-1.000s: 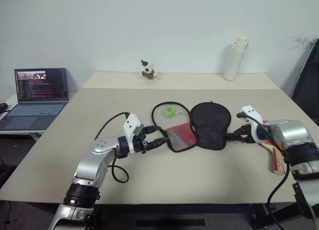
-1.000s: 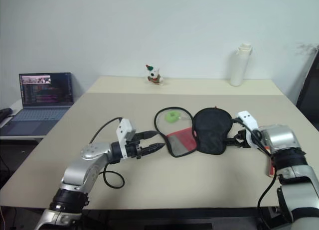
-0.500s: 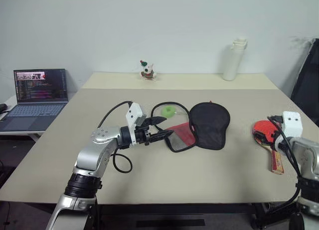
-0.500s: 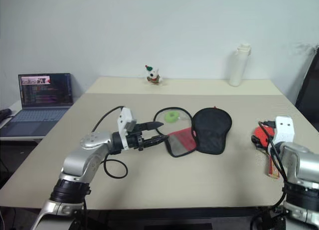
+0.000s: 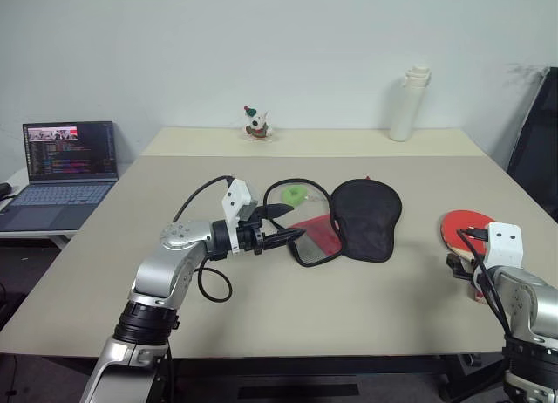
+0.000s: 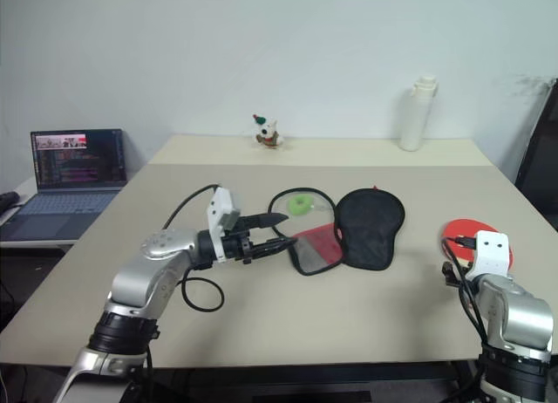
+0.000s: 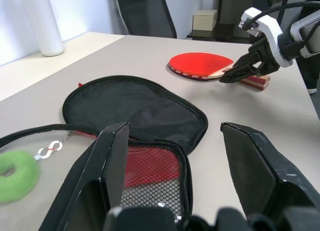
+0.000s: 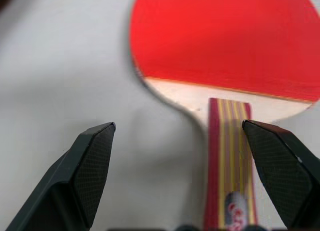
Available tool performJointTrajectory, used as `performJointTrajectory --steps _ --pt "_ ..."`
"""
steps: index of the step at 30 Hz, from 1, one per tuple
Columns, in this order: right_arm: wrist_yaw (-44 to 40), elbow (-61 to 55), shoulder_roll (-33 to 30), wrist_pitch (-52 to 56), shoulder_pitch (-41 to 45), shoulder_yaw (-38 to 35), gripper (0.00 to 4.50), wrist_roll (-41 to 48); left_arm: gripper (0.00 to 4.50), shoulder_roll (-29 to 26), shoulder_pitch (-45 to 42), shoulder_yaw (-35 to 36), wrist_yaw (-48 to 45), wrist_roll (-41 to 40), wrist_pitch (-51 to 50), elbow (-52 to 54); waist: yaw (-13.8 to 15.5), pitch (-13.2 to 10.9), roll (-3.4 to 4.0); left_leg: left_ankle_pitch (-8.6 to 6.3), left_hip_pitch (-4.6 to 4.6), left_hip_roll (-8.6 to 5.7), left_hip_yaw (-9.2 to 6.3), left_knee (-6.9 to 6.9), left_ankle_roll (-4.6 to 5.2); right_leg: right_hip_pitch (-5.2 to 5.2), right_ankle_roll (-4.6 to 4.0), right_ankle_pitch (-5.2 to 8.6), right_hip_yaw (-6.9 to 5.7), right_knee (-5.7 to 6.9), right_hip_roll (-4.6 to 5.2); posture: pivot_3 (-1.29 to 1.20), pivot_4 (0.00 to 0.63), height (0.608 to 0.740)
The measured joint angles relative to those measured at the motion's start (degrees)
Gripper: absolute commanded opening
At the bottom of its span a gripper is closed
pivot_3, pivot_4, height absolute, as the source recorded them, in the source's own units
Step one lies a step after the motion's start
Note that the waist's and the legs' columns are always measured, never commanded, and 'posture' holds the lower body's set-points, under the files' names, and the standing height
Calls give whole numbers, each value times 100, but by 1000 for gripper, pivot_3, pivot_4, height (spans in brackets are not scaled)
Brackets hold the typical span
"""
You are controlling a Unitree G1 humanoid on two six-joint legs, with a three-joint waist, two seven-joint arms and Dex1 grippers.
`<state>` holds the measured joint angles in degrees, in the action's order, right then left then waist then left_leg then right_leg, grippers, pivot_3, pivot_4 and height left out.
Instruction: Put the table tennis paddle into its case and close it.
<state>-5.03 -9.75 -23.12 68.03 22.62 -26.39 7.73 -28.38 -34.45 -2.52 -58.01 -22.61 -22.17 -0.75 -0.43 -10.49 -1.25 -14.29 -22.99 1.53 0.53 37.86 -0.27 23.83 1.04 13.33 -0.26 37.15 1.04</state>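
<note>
The fingers of my right gripper are above the striped handle. My right gripper isn't ready to close on the handle yet and needs to first move lower.
The case (image 5: 366, 215) lies unzipped mid-table, its black side up, with a red mesh flap (image 5: 316, 239) and a loop of black edging at its left. My left gripper (image 5: 286, 225) hovers level at that flap's left edge, open and holding nothing; the mesh flap (image 7: 150, 171) shows beyond its fingers. The table tennis paddle (image 5: 464, 226) lies flat at the table's right, red face up. My right gripper (image 8: 177, 127) is open, tilted down over the paddle's striped wooden handle (image 8: 227, 156), one finger on each side and neither touching. The left wrist view shows this gripper (image 7: 232, 78) at the paddle (image 7: 200, 66).
A green ring (image 5: 296, 194) lies inside the case's edging loop. At the table's far edge stand a white bottle (image 5: 408, 105) and a small figurine (image 5: 256, 124). A laptop (image 5: 65, 159) sits on a side desk at the left, and a black chair (image 5: 536, 133) stands at the right.
My right gripper left the case's right edge, swung right and back to the paddle's handle, tilted down and opened wider. My left gripper rose slightly beside the mesh flap.
</note>
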Motion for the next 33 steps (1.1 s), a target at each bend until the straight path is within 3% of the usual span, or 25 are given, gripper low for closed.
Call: performJointTrajectory --steps 10,13,22,29,33 --pt "171 521 -10 -374 -70 -138 4473 17 3165 -25 60 0 37 1 -2 23 0 0 0 0 3 0 6 2 0 -4 0 0 1 1 0 0 150 740" --pt "177 759 9 -559 28 -158 3901 28 3165 -29 63 0 61 4 -1 22 -5 2 -3 0 10 0 7 8 0 -13 5 -3 3 0 0 0 150 740" --pt "322 1567 47 -1060 399 -172 1154 69 3165 -37 95 -22 88 11 9 27 -45 23 -37 0 28 -3 6 12 0 -33 21 -13 26 -10 3 0 150 740" --pt "662 1545 157 -1073 612 -94 1112 34 3165 -196 324 -9 109 10 10 106 -61 16 -27 0 15 -10 30 8 0 -1 34 -21 90 -7 5 0 150 740" --pt "717 696 595 -753 1179 316 1112 170 3165 -231 409 27 121 8 6 153 -179 -3 5 0 -2 4 68 -2 1 47 34 -22 119 10 -11 0 150 740"
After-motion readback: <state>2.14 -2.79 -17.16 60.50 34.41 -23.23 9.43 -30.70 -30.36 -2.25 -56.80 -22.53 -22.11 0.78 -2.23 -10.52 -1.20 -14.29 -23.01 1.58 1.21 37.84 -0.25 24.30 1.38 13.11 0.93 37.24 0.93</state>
